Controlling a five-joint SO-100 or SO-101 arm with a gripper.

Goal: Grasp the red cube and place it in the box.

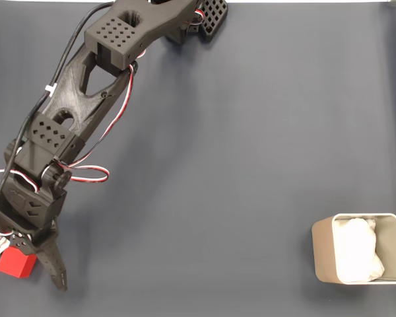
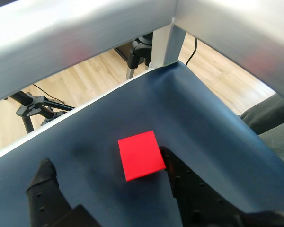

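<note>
The red cube [image 1: 16,262] needs to go in the beige box. My gripper should pick the cube up by its opposite sides next.
The red cube [image 1: 16,262] lies on the dark blue mat near the bottom left corner in the fixed view. My gripper [image 1: 24,271] is lowered around it and stands open. In the wrist view the red cube [image 2: 139,155] sits between the two black fingers of the gripper [image 2: 106,165]. Its right edge is against the right finger [image 2: 173,165], while the left finger [image 2: 45,174] stands well apart from it. The beige box [image 1: 322,247] with a crumpled white item inside sits at the bottom right of the fixed view, far from the gripper.
The black arm [image 1: 79,99] runs from the top middle down to the bottom left. The mat's corner and a metal frame post [image 2: 168,42] lie just beyond the cube, with wooden floor and a tripod behind.
</note>
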